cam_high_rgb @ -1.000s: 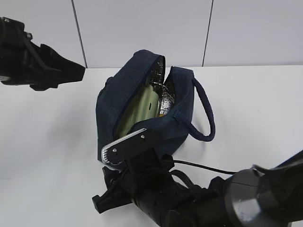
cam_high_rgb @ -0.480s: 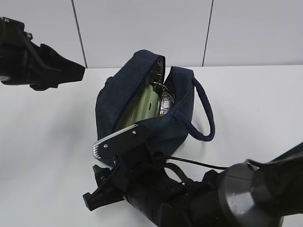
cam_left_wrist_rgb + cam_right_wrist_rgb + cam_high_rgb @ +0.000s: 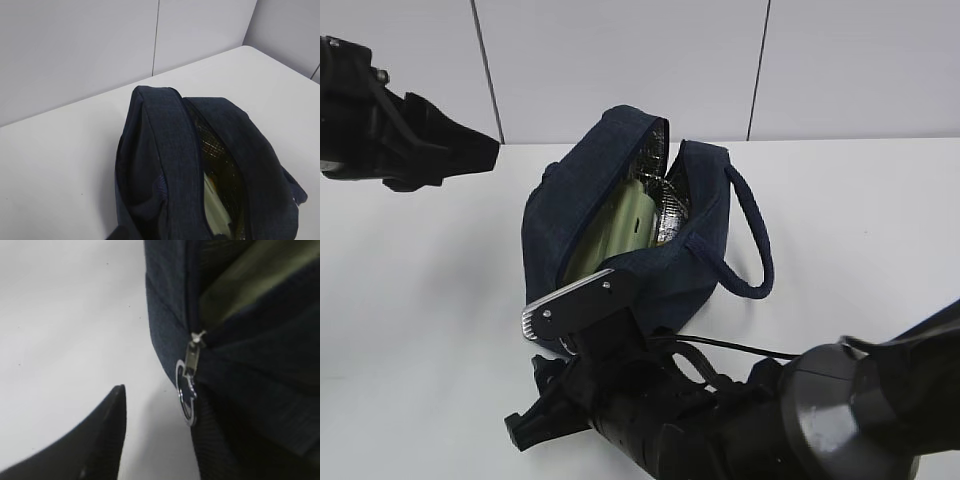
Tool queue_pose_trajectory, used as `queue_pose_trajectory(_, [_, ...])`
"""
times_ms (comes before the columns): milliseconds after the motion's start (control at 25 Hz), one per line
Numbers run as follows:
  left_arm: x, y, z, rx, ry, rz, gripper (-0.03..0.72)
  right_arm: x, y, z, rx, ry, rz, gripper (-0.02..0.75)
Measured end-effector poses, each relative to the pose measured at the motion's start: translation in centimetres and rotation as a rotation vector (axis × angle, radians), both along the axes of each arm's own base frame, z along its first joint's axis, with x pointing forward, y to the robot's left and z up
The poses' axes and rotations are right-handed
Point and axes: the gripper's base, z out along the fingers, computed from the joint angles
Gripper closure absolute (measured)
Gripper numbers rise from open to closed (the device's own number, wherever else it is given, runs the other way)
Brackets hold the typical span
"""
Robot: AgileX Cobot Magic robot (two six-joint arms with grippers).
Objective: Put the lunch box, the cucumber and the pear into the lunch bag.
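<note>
Next, my right gripper takes hold of the metal zipper pull by its free-hanging ring [image 3: 186,395], since the slider [image 3: 197,337] sits tight against the navy cloth.
The navy lunch bag [image 3: 620,200] lies unzipped in the middle of the table, its silver foil lining [image 3: 215,150] showing. Inside it rests the sage-green lunch box [image 3: 620,225], also seen in the left wrist view [image 3: 216,212]. The cucumber and the pear are hidden. My right gripper [image 3: 160,407] is open at the bag's near end, with the zipper's metal ring pull [image 3: 186,400] between its fingers, untouched and close to the right one. In the exterior view its own wrist hides it. My left gripper [image 3: 470,150] hovers above the table left of the bag, holding nothing.
The bag's rope handle [image 3: 755,240] loops out to the right. A black cable [image 3: 750,352] runs from the right arm [image 3: 740,420] across the white table [image 3: 860,220]. A pale panelled wall [image 3: 620,60] stands close behind the bag.
My right wrist has shifted a little to the left at the bag's near end. The left arm and the bag have not moved.
</note>
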Motion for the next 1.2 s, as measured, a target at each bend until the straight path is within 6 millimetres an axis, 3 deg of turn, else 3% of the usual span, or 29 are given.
queue_pose_trajectory(400, [0.0, 0.0, 0.0, 0.000, 0.000, 0.000, 0.369, 0.1, -0.1, 0.0, 0.001, -0.004, -0.020, 0.732])
queue_pose_trajectory(680, [0.0, 0.0, 0.0, 0.004, -0.001, -0.002, 0.374, -0.2, -0.1, 0.0, -0.052, 0.017, 0.027, 0.732])
queue_pose_trajectory(1200, [-0.2, 0.0, -0.3, 0.042, 0.007, -0.030, 0.446, -0.9, -1.0, 6.1, -0.093, -0.049, 0.096, 0.732])
